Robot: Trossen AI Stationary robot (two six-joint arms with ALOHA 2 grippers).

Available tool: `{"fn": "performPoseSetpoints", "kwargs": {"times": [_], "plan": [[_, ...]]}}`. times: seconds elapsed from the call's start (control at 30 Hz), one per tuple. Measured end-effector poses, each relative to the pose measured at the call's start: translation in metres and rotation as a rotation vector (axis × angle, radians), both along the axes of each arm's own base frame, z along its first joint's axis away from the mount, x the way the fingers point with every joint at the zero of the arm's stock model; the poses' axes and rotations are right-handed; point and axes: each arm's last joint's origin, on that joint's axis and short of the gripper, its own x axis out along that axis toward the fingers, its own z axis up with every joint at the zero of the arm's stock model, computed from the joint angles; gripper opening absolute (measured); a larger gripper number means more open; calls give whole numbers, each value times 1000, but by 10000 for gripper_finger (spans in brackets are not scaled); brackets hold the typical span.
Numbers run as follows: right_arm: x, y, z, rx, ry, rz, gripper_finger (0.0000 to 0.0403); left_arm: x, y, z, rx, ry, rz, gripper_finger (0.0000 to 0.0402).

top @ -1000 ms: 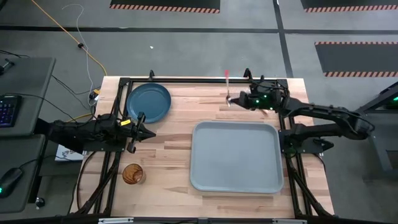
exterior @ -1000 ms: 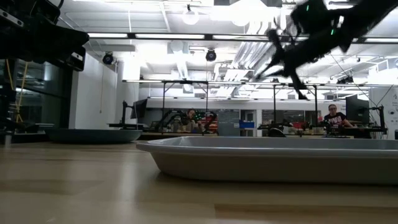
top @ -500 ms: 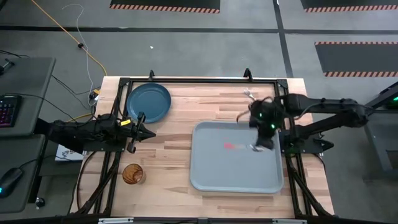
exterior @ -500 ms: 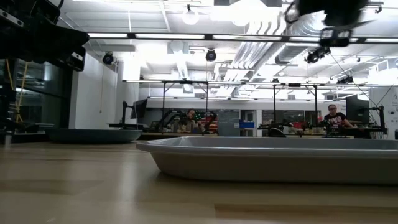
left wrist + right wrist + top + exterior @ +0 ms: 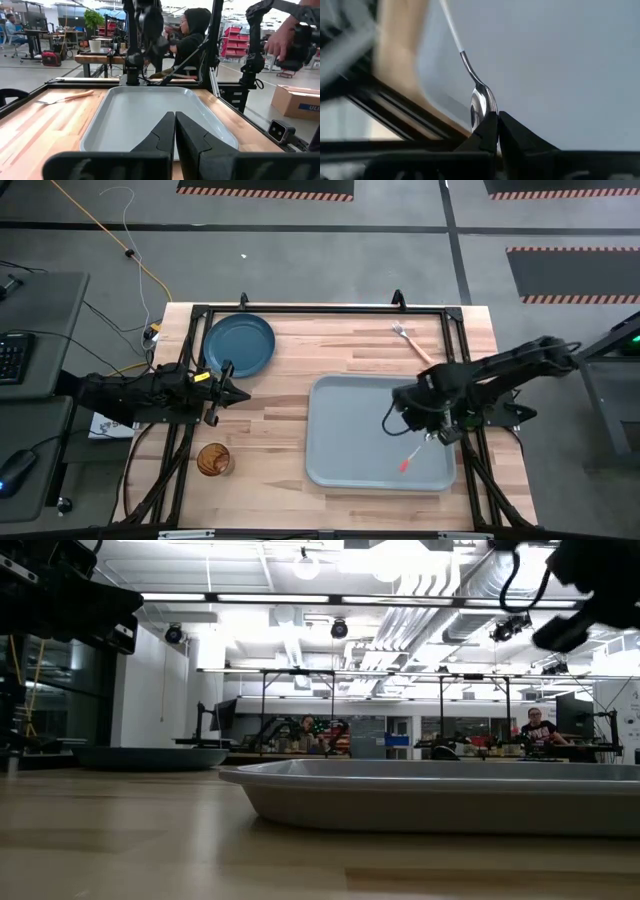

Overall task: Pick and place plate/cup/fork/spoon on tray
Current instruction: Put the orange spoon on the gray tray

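Observation:
My right gripper needs to keep holding the spoon until it comes down close to the tray, because the silver bowl (image 5: 482,104) is still a wide gap away from the tray.
My right gripper (image 5: 431,436) hangs over the right part of the grey-blue tray (image 5: 350,435), shut on the spoon (image 5: 412,457), whose pale handle has a red end. The spoon's silver bowl (image 5: 482,104) shows in the right wrist view. The orange-handled fork (image 5: 415,345) lies flat on the table beyond the tray's far right corner. The teal plate (image 5: 238,345) sits at the far left, the amber cup (image 5: 213,459) at the near left. My left gripper (image 5: 243,393) is shut and empty between plate and cup. My right gripper pinches the spoon's bowl (image 5: 483,111) between its two fingertips, coming from above and slanting toward the table's near edge. The handle (image 5: 451,30) sticks out past the fingers toward the near left, over the tray floor. Whether its red end touches the tray, I cannot tell.
The tray's rim (image 5: 400,778) stands low in front of the low view, with the plate (image 5: 150,756) behind at the left. The tray also shows in the left wrist view (image 5: 150,115), where people show in the room beyond the table.
My right gripper has swung from the far right of the table, beside the fork, toward the near edge and over the tray, turning about as it went. The spoon's red handle end pointed to the far edge then and points to the near left now. The fork now lies uncovered.

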Motion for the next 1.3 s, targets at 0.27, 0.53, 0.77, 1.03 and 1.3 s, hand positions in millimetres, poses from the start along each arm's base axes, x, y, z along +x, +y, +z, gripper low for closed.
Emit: {"fn": "performPoseSetpoints", "kwargs": {"times": [0.27,0.53,0.77,1.03,1.3], "plan": [[21,-8,-45,-181,162,416,0,0,0,0,0,0,0,3],[29,-11,-64,-113,222,603,0,0,0,0,0,0,0,3],[31,-10,-70,-63,141,721,0,0,0,0,0,0,0,3],[17,-13,-88,-48,192,649,0,0,0,0,0,0,0,3],[11,-14,-99,-63,183,638,0,0,0,0,0,0,0,3]]}}
